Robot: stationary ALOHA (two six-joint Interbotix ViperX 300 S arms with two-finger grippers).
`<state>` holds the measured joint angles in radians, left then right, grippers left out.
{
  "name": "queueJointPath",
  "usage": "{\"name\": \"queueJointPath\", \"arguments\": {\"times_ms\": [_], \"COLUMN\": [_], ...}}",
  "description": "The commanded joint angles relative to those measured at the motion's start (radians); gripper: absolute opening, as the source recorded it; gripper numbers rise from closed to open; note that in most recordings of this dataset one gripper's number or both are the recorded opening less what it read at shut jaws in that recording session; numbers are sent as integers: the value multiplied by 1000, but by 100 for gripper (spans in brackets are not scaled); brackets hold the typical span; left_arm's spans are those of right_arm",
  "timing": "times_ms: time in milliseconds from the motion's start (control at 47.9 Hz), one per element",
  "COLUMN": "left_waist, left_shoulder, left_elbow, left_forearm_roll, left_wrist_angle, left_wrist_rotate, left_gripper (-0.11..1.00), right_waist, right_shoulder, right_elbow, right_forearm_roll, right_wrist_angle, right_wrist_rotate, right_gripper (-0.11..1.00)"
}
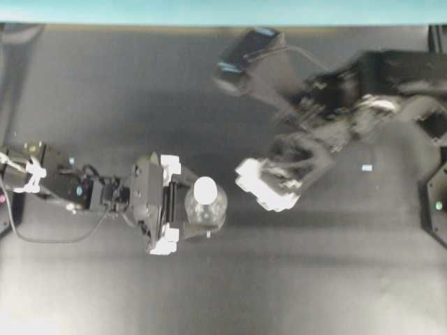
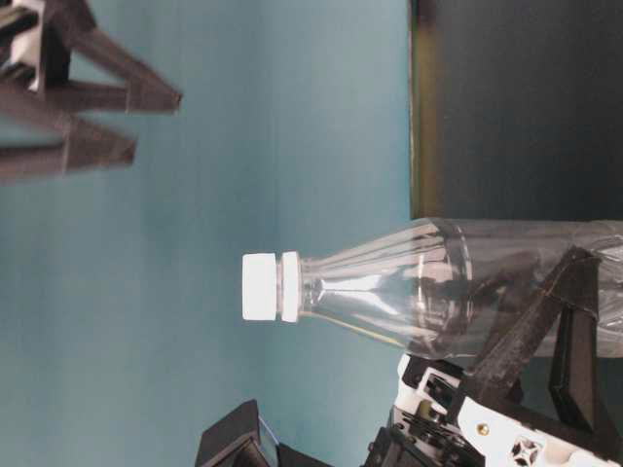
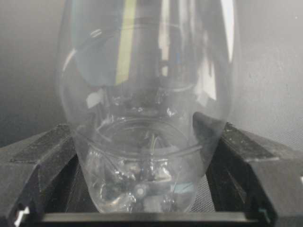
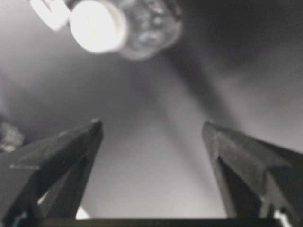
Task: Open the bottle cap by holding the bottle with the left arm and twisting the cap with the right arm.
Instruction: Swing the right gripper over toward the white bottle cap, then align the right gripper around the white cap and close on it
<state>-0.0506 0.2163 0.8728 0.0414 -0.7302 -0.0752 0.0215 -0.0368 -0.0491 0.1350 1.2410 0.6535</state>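
Observation:
The white bottle cap should be grabbed next by its round side (image 1: 205, 190) with the right gripper, which should then twist the clear plastic bottle (image 1: 211, 211) open.
The clear plastic bottle (image 1: 211, 211) stands upright on the dark table with the white bottle cap (image 1: 204, 188) on its neck. My left gripper (image 1: 198, 204) is shut on the bottle's lower body; in the left wrist view both black fingers (image 3: 47, 151) press the sides of the bottle (image 3: 147, 118). My right gripper (image 1: 264, 187) is blurred and hangs open to the right of the cap, apart from it. In the right wrist view the right gripper (image 4: 152, 125) has nothing between its fingers, and the cap (image 4: 97, 26) lies far off at top left. The table-level view shows the cap (image 2: 260, 286) untouched.
A small pale tag (image 1: 367, 167) lies on the table in front of the right arm. A black mount (image 1: 436, 202) sits at the right edge. A teal wall (image 1: 209, 10) runs along the back.

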Motion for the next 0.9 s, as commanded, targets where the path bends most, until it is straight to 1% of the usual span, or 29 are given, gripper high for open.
{"name": "queueJointPath", "arguments": {"times_ms": [0,42,125,209,292,459,876], "left_waist": [-9,-9,-8,-9,-11,-11,-11], "left_shoulder": [-2,-2,-2,-2,-2,-3,-2], "left_elbow": [-9,-9,-9,-8,-5,-8,-2], "left_forearm_roll": [3,3,3,3,3,3,3], "left_wrist_angle": [-3,-3,-2,2,2,2,2], "left_wrist_rotate": [-3,-3,-3,-3,-3,-3,-3], "left_gripper": [81,81,81,81,81,81,81], "right_waist": [-5,-3,5,12,18,21,38], "right_shoulder": [52,75,120,163,204,250,314], "right_elbow": [-97,-121,-161,-192,-216,-233,-288], "right_forearm_roll": [21,29,34,32,32,34,28], "right_wrist_angle": [29,35,44,44,51,60,78], "right_wrist_rotate": [114,167,245,279,284,284,281], "right_gripper": [81,81,80,80,80,80,80]}}
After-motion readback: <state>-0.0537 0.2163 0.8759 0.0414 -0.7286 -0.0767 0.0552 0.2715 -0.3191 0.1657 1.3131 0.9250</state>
